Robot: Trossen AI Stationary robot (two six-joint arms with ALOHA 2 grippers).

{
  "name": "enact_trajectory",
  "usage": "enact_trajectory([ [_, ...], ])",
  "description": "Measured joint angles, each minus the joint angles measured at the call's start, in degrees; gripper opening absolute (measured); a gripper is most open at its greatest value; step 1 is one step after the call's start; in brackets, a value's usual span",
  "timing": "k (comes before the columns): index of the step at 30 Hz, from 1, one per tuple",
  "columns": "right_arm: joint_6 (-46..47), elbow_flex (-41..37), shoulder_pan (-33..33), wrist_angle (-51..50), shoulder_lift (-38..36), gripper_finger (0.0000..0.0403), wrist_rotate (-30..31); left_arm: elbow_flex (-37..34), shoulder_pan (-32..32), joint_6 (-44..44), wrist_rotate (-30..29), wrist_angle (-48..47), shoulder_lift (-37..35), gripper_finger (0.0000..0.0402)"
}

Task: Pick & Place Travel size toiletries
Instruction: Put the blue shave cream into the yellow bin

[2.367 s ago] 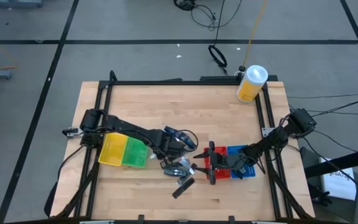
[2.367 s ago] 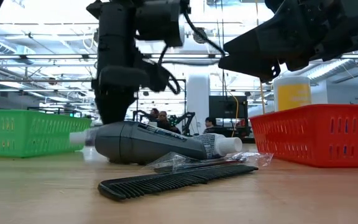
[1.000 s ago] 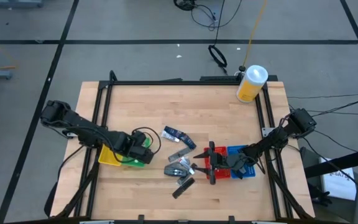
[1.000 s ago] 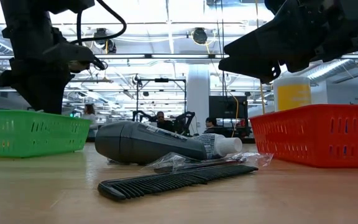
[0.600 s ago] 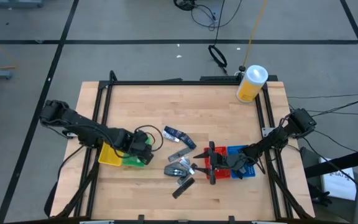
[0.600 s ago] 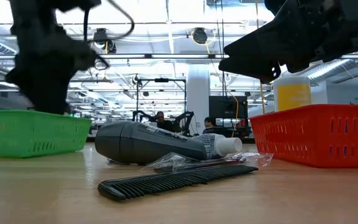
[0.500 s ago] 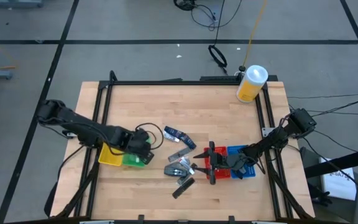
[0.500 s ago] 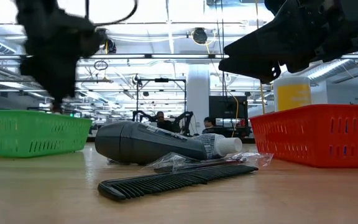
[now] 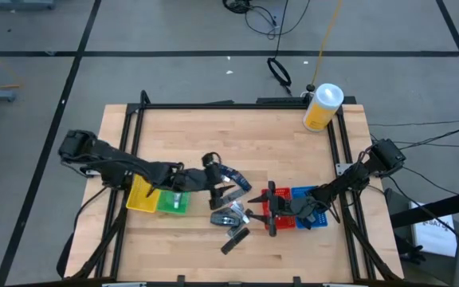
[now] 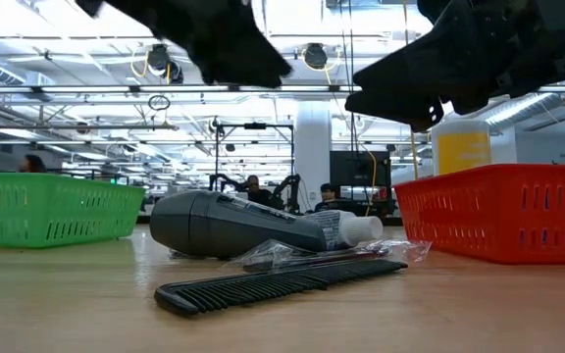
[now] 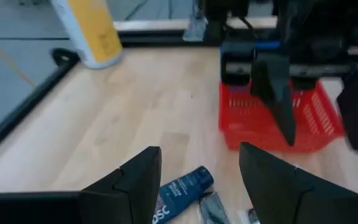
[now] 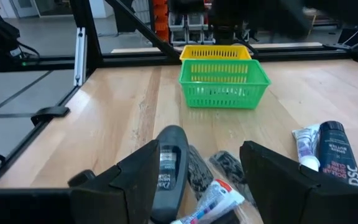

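Observation:
The dark blue tube needs to go in the yellow bin. My left gripper will next pick up the tube by its end with the cap (image 11: 194,181).
The travel size toiletries lie in a loose heap at the table's middle: a dark blue tube (image 9: 228,172), a grey bottle (image 10: 226,225), a toothpaste tube (image 12: 209,199) and a black comb (image 10: 282,282). My left gripper (image 11: 199,149) hovers open just left of and above the dark blue tube (image 11: 181,190), nothing between its fingers. My right gripper (image 12: 201,146) hangs open above the red bin (image 9: 284,217), facing the heap, and touches nothing.
A yellow bin (image 9: 139,196) and a green bin (image 9: 170,202) stand side by side left of the heap. A blue bin (image 9: 311,209) adjoins the red one. A yellow canister (image 9: 322,108) with a white lid stands at the far right corner. Black rails frame the table.
My left gripper has risen from over the green bin and swung toward the table's right edge, ending above the heap by the dark blue tube. The heap and my right gripper have kept still.

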Motion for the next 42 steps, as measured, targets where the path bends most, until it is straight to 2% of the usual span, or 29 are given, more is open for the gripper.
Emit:
enact_trajectory([
  [2, 0.0, 0.0, 0.0, -0.1, 0.0, 0.0215, 0.0, 0.0, 1.2, 1.1, 3.2, 2.0, 2.2, 0.0214],
  [6, 0.1, 0.0, 0.0, -0.1, 0.0, 0.0215, 0.0, 0.0, 2.9, 1.8, 4.9, 0.4, 4.5, 0.0214],
  [9, 0.1, 0.0, 0.0, -0.4, 0.0, 0.0215, 0.1, 1.2, 5.4, 0.0, 6.4, -6.1, 5.0, 0.0214],
  [14, 0.1, 0.0, 0.0, -0.3, 0.0, 0.0215, 0.2, 3.4, 10.1, -0.1, 13.3, -16.6, 4.9, 0.0214],
  [19, 0.1, 0.0, 0.0, -0.3, 0.0, 0.0215, 0.2, 3.8, 13.9, 4.3, 12.3, -23.3, 4.9, 0.0214],
  [24, 0.1, 0.0, 0.0, -0.2, 0.0, 0.0215, 0.2, 3.4, 17.8, 6.6, 14.1, -23.4, 6.8, 0.0214],
  [31, 0.1, 0.0, 0.0, -0.2, 0.0, 0.0215, 0.2, 3.4, 20.2, 14.5, 16.4, -20.7, 12.2, 0.0214],
  [42, 0.1, 0.0, 0.0, -0.2, 0.0, 0.0215, 0.2, 3.4, 21.2, 15.6, 16.4, -20.6, 16.9, 0.0213],
])
